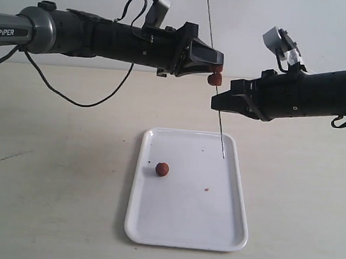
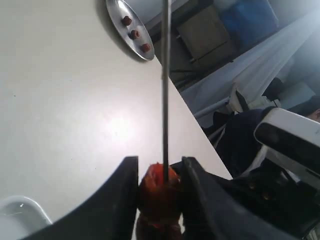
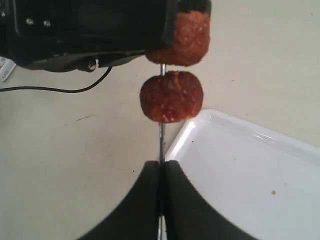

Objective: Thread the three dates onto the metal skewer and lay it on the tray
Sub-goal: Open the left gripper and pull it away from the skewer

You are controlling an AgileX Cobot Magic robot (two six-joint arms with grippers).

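Note:
The skewer runs through the date between my left gripper's fingers, so it is time to open the left gripper now.
The metal skewer (image 1: 211, 24) stands nearly upright above the white tray (image 1: 152, 231), its lower tip just over the tray's far right part. My right gripper (image 1: 214, 104) is shut on the skewer (image 3: 161, 145) below the dates. My left gripper (image 1: 218, 67) is shut on one date (image 2: 161, 185) through which the skewer (image 2: 165, 75) passes. A second date (image 1: 214, 79) sits on the rod just below it, free of both grippers (image 3: 171, 96). The third date (image 1: 162, 169) lies on the tray's left side.
A tiny red crumb (image 1: 206, 189) and dark specks lie on the tray. A black cable (image 1: 72, 99) hangs in a loop from the left arm. A metal plate (image 2: 129, 30) holding three more dates sits farther off on the table.

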